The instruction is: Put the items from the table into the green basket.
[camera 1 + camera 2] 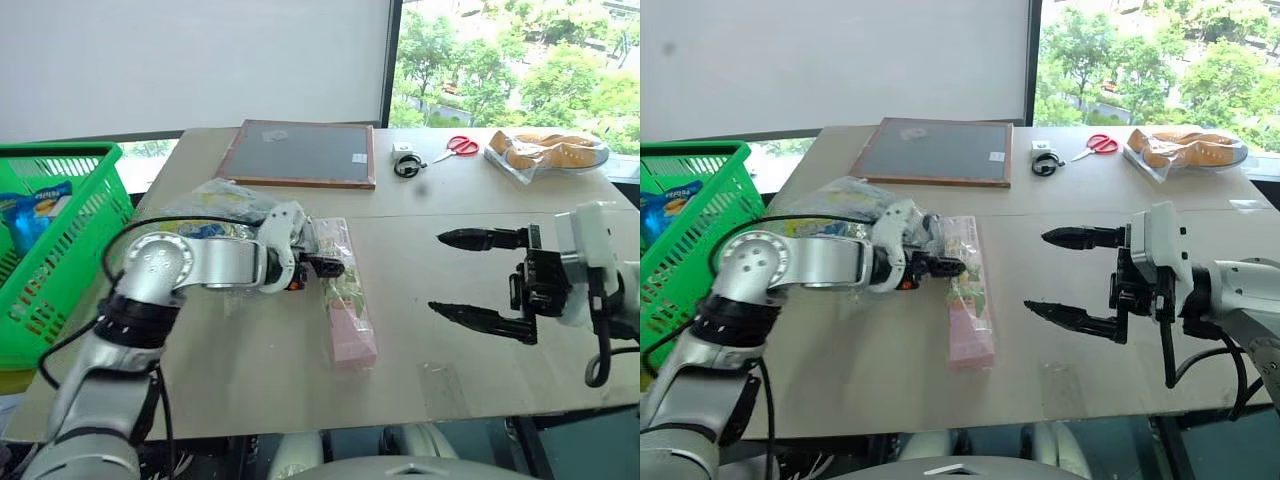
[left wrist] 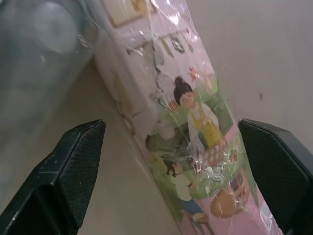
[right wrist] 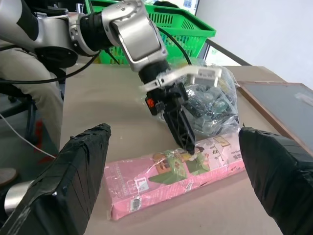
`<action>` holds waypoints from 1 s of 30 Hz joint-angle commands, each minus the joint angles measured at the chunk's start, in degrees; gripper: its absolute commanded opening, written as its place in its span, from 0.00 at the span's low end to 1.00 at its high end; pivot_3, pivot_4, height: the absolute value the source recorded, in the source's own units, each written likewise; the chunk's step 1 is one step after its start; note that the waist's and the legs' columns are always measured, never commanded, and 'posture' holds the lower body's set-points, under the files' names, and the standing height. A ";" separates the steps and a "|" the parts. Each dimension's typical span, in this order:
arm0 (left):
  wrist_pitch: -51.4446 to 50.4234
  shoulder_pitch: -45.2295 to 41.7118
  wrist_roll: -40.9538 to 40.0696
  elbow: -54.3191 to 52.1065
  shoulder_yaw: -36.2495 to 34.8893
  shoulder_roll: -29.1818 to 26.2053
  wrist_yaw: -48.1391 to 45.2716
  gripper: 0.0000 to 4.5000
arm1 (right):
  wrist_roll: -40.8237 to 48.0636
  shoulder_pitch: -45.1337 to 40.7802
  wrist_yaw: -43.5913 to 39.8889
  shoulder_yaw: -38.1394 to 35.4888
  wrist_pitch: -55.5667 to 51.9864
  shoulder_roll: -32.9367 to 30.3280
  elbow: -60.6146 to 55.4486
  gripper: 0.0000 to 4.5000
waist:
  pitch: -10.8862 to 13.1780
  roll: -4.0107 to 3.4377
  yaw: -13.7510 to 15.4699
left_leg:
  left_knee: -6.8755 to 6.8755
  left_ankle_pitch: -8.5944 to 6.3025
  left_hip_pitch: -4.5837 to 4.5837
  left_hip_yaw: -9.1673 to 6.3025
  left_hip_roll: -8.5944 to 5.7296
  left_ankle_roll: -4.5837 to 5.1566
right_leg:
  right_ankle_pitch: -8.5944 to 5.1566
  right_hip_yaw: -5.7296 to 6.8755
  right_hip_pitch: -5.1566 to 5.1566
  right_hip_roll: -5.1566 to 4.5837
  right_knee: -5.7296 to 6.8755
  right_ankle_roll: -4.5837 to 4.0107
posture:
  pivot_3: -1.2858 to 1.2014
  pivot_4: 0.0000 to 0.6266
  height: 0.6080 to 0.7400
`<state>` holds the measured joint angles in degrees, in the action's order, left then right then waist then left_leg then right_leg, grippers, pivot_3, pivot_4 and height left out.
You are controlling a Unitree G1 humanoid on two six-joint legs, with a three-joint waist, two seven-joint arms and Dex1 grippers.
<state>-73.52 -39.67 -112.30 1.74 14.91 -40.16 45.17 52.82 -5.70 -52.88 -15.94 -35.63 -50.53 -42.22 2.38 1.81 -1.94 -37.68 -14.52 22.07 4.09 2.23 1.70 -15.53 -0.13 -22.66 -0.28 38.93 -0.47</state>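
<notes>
The left gripper would miss if it closed now: its fingers are above the packet's top, and bare tabletop shows beside the packet [image 1: 347,310] under them. It needs to go about 3 cm lower first and then close on the packet.
A long clear packet with a pink end [image 1: 345,300] lies lengthwise on the beige table [image 1: 250,360], near its middle. My left gripper [image 1: 330,268] is open and lowered over the packet's upper half, one black finger [image 2: 73,171] on each side of it. A crinkly clear bag of yellow-blue packets [image 1: 225,205] lies just behind my left wrist. The green basket [image 1: 70,250] stands off the table's left edge. My right gripper [image 1: 437,272] hovers open to the right of the packet, pointing left at it, with nothing between its fingers [image 3: 78,171].
A dark framed board [image 1: 300,152] lies at the back of the table. Right of it are a small black-and-white object [image 1: 404,160], red-handled scissors [image 1: 460,146] and a clear bag of bread [image 1: 548,150]. Blue packets [image 1: 35,210] lie inside the basket.
</notes>
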 commanded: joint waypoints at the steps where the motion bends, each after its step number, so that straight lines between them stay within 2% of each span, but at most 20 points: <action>1: -2.35 -4.91 -0.70 5.02 1.23 3.71 3.20 1.00 | 1.54 2.14 0.67 -4.08 0.32 -1.19 -2.48 1.00 | 0.04 -0.03 -0.23 | 0.00 0.00 -0.01 0.01 0.00 0.01 | 0.00 -0.02 0.01 0.00 -0.02 0.00 | 0.44 0.08 1.00; 5: -4.46 -8.57 -0.70 9.32 3.77 6.33 6.21 1.00 | 1.76 3.71 1.32 -4.76 0.43 -1.58 -3.41 1.00 | 0.12 -0.12 -0.77 | 0.00 -0.01 -0.12 0.14 0.00 0.01 | 0.00 -0.19 0.07 0.02 -0.01 0.00 | 0.44 0.08 1.00; 11: -6.11 -11.31 -0.33 16.59 11.72 9.05 12.23 1.00 | 2.36 4.38 2.88 -5.33 0.54 -1.68 -4.45 1.00 | 0.16 -0.22 -0.83 | 0.00 -0.01 -0.21 0.16 0.00 0.01 | -0.01 -0.30 0.09 0.09 -0.02 0.00 | 0.43 0.09 1.00; 15: -7.18 -11.97 4.79 20.65 11.85 12.38 10.03 1.00 | 2.44 5.71 3.53 -6.15 0.57 -1.75 -5.26 1.00 | 0.19 -0.26 -1.14 | 0.01 -0.01 -0.19 0.18 0.00 0.01 | -0.02 -0.34 0.08 0.09 -0.05 0.00 | 0.42 0.09 1.00; 17: -7.52 -12.02 6.69 21.46 10.85 14.20 8.64 0.88 | 2.60 6.45 3.99 -6.55 0.53 -1.72 -5.82 1.00 | 0.11 -0.41 -1.15 | 0.02 -0.01 -0.23 0.18 -0.07 0.01 | -0.03 -0.33 0.14 0.09 -0.06 0.01 | 0.42 0.10 1.00; 18: -8.03 -12.05 7.09 21.66 10.48 14.76 8.06 0.87 | 2.75 6.85 4.16 -6.80 0.49 -1.74 -6.16 1.00 | 0.10 -0.45 -1.16 | 0.02 -0.02 -0.28 0.19 -0.08 0.02 | -0.04 -0.34 0.19 0.09 -0.07 0.01 | 0.41 0.10 1.00; 26: -11.39 -11.81 7.82 18.43 6.32 14.68 3.52 0.15 | 1.34 12.18 1.33 -9.80 -0.11 -5.02 -5.50 1.00 | 0.11 -0.47 -1.65 | 0.01 -0.04 -0.34 0.20 -0.15 0.06 | -0.17 -0.34 0.30 -0.09 -0.13 -0.16 | 0.42 0.08 1.00; 30: -13.08 -12.86 7.62 14.56 5.00 12.75 -1.49 0.15 | 0.65 12.61 -0.35 -10.02 -0.35 -6.87 -2.40 1.00 | 0.16 -0.43 -2.05 | 0.02 -0.08 -0.25 0.19 -0.14 0.11 | -0.16 -0.35 0.24 -0.07 -0.14 0.17 | 0.42 0.08 1.00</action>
<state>-85.28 -51.68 -103.60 19.58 20.80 -27.15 46.81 53.31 7.77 -52.51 -23.73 -36.08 -56.55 -45.25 2.54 1.38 -3.99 -37.66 -14.60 21.88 4.29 2.09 1.81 -15.69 -0.50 -22.49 -0.35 38.79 -0.28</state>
